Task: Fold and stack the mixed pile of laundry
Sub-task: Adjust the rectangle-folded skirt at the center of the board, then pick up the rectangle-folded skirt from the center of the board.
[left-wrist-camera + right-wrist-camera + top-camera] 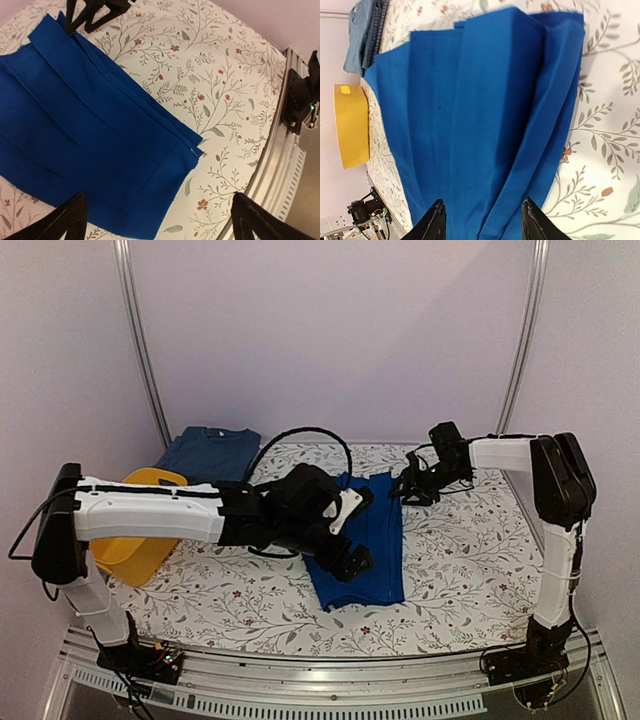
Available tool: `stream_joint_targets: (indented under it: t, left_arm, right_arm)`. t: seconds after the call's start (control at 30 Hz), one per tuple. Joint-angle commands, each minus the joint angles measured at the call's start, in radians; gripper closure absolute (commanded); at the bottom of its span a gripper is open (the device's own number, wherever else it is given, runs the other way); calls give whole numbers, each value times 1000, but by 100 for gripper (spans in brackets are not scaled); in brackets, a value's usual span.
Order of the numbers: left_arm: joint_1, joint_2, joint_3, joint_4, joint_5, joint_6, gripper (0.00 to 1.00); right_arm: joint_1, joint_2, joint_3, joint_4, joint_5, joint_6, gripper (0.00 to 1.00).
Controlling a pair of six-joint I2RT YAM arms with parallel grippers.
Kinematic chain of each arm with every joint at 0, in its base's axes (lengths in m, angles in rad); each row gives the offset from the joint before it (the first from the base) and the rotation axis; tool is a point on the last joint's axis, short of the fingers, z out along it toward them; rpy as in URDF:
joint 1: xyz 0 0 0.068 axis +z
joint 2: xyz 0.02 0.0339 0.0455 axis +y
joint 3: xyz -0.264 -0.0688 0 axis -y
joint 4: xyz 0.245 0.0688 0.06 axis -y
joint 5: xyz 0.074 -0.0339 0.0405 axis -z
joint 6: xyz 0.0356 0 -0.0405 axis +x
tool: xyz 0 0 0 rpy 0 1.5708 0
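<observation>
The royal-blue piece of cloth should be grabbed next by my left gripper at its near corner, on its tub-side long edge [327,606] [151,233], to fold it crosswise for stacking.
A royal-blue piece [372,535] lies folded lengthwise in a long strip on the floral table; it also shows in the left wrist view [90,135] and the right wrist view [480,115]. My left gripper [350,562] hovers open and empty over its near left part, with the near corner between its fingertips [65,220]. My right gripper [412,486] is open and empty just above the strip's far end, fingertips [434,220] spread over the cloth. A dark navy-teal piece [210,453] lies folded at the back left. No checked shirt is in view.
A yellow plastic tub [140,530] sits at the left under my left arm, and shows in the right wrist view [351,125]. The table's metal front rail [285,165] runs close to the strip's near end. The floral tablecloth [470,540] is bare to the right.
</observation>
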Motion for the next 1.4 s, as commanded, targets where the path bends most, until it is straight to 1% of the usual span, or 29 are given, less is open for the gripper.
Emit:
stream_joint_targets:
  t: [0.0,0.1,0.2,0.33,0.4,0.57,0.63,0.73,0.83,0.9,0.97,1.0,1.07,1.1,1.13,1.17,1.27,1.37]
  left_arm:
    - [-57,-106,-178,52,-237,153,0]
    - [-126,-90,-228,59,-369,226,0]
    - [-172,-29,-227,51,-443,267,0]
    - [-201,26,-221,107,-488,304,0]
    - [-209,75,-185,105,-511,310,0]
    - [-228,193,-134,121,-544,378,1]
    - [-228,223,-129,137,-563,415,3]
    - [-228,272,-115,146,-598,466,12]
    - [-225,312,-100,159,-651,513,18]
    - [-224,331,-88,171,-688,539,23]
    - [-219,333,-72,177,-710,549,37]
    - [-218,325,-70,179,-709,552,46]
    - [-217,292,-67,170,-661,558,70]
    - [-217,273,-69,163,-642,558,86]
    - [-217,252,-72,153,-613,557,95]
    - [-217,229,-78,148,-585,556,100]
    - [-219,148,-97,118,-498,536,100]
    - [-230,56,-114,64,-398,529,100]
  right_arm:
    - [6,-142,33,-38,13,-74,50]
    - [37,-164,18,-20,-40,-95,51]
    - [73,-148,16,6,-113,-99,52]
    - [120,-91,24,35,-169,-99,56]
    - [140,-68,26,46,-180,-103,57]
    - [159,-17,48,64,-214,-90,59]
    - [162,13,71,53,-223,-105,60]
    - [161,46,94,47,-222,-130,60]
    - [161,88,118,31,-232,-146,61]
    - [162,110,122,28,-234,-151,62]
    - [163,129,121,20,-226,-161,63]
    - [163,138,120,15,-223,-165,64]
    - [166,154,114,6,-223,-183,64]
    - [170,158,106,9,-222,-193,65]
    - [179,157,96,10,-215,-207,65]
    - [184,154,90,4,-208,-217,64]
    - [202,151,70,-32,-193,-258,65]
    - [205,108,26,-71,-180,-305,64]
